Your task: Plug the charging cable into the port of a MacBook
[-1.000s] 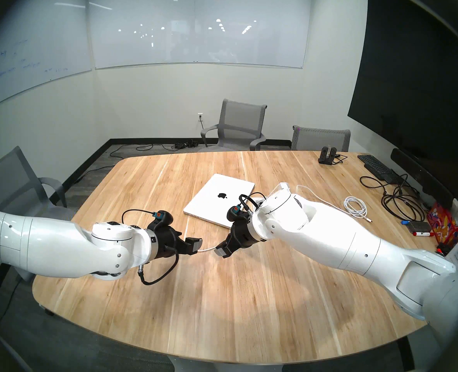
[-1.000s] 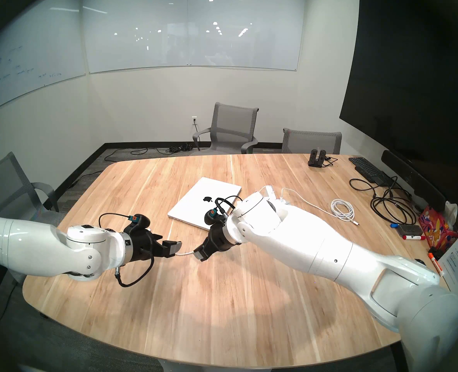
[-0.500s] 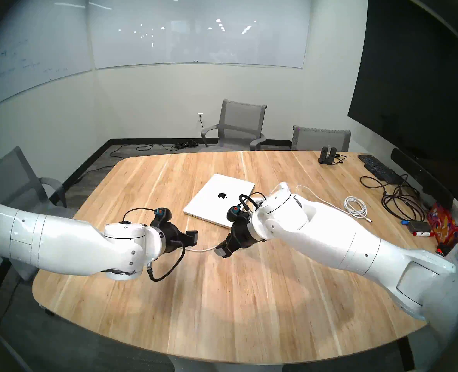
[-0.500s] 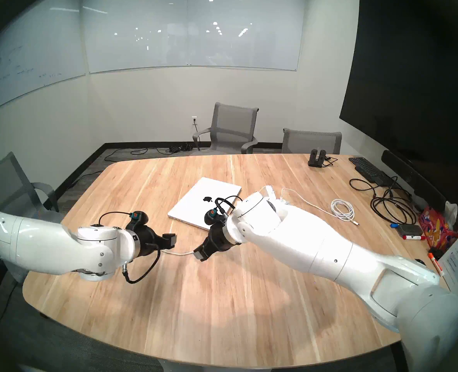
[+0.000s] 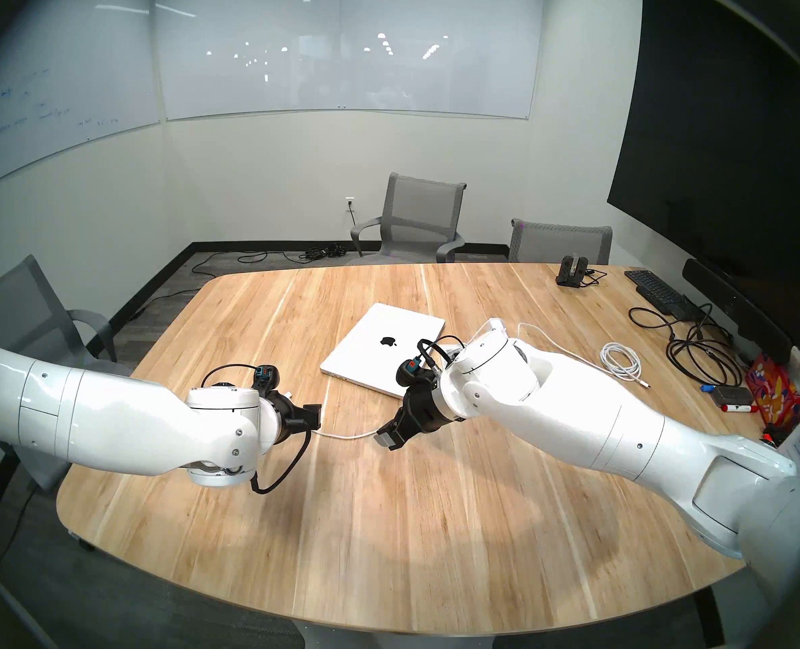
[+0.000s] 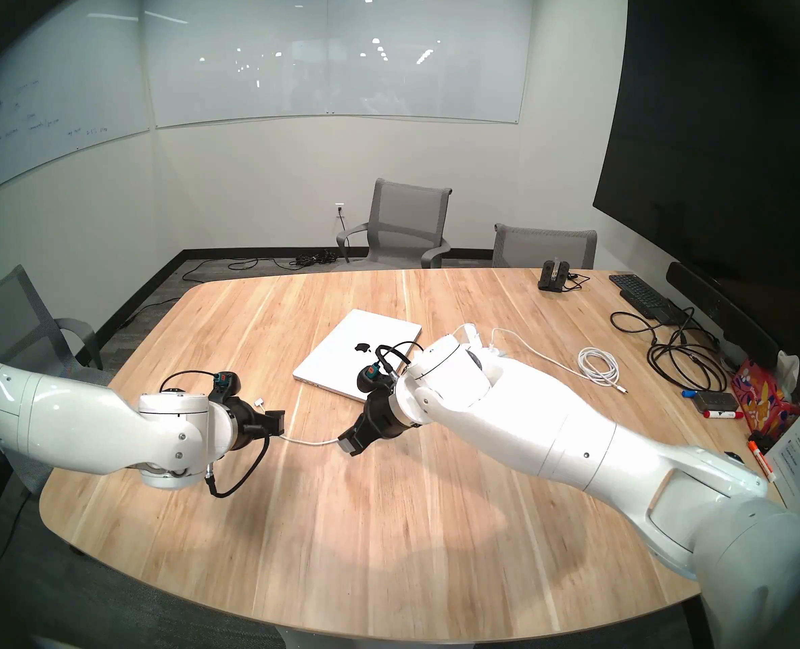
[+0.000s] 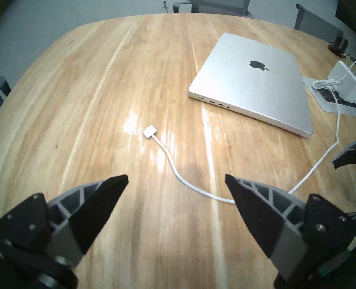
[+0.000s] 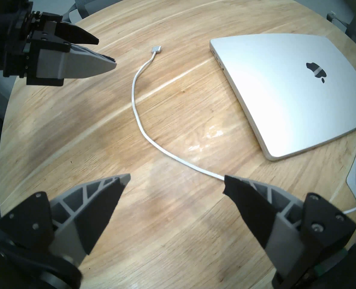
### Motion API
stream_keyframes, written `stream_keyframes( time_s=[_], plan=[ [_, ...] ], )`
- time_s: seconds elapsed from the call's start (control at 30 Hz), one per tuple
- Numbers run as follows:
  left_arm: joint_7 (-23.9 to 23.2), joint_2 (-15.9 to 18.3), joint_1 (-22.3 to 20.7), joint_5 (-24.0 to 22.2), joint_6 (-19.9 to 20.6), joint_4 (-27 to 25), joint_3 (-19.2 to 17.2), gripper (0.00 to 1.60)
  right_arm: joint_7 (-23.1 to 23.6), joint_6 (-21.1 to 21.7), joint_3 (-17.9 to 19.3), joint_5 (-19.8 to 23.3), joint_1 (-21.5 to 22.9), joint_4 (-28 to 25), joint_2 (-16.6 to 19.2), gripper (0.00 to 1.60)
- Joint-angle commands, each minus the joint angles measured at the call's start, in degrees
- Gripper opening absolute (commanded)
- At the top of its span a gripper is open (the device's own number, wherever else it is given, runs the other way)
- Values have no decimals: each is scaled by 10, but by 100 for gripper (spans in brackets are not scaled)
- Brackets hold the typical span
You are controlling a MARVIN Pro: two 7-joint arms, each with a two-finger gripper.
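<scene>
My left gripper picks up the charging cable by the cord just behind its flat plug next, to plug it into the MacBook's port (image 7: pixel 201 98).
The silver MacBook (image 5: pixel 384 348) lies shut on the wooden table, Apple logo up, its row of ports (image 7: pixel 214 103) on the side facing my left gripper. The white charging cable (image 8: pixel 135 98) curves loose over the table, and its flat plug (image 7: pixel 150 134) rests on the wood short of that ported side. My left gripper (image 7: pixel 176 178) hovers open just behind the plug, holding nothing. Above the cord's middle stretch my right gripper (image 8: pixel 177 178) stands open and empty too. The two grippers face each other across the cord (image 5: pixel 346 435).
A white power brick (image 7: pixel 346 82) sits on a grey outlet panel right of the laptop. At the far right lie a coiled white cable (image 5: pixel 620 360), tangled black cables (image 5: pixel 698 348), a black keyboard (image 5: pixel 660 294) and markers. Grey chairs surround the table.
My left arm has drawn back toward the left and turned its wrist, uncovering the plug. The right arm, the cable and the MacBook have not moved.
</scene>
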Motion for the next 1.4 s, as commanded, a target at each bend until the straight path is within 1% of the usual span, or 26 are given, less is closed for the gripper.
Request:
stream_keyframes(
  time_s=[0.0,0.1,0.13,0.17,0.23,0.43,0.93,1.3,1.37],
  plan=[
    [-3,-23,-1,-24,6,21,-16,160,1,-2,4,-2,7,-8,0,160],
    [-10,-38,5,-31,1,38,-21,160,1,-2,4,-1,7,-8,0,160],
    [-10,-38,5,-31,1,38,-21,160,1,-2,4,-1,7,-8,0,160],
    [-17,-49,11,-40,-1,56,-26,160,1,-2,4,-1,7,-8,0,160],
    [-24,-58,16,-50,0,72,-30,160,1,-2,4,-1,7,-8,0,160],
    [-36,-72,23,-71,6,94,-37,160,1,-2,4,-1,7,-8,0,160],
    [-35,-91,29,-95,12,114,-41,160,1,-2,4,-2,7,-8,0,160],
    [-32,-97,29,-104,12,118,-40,160,1,-2,4,-2,7,-8,0,160],
    [-32,-97,29,-107,12,119,-41,155,1,-2,4,-2,7,-8,0,160]
  ],
)
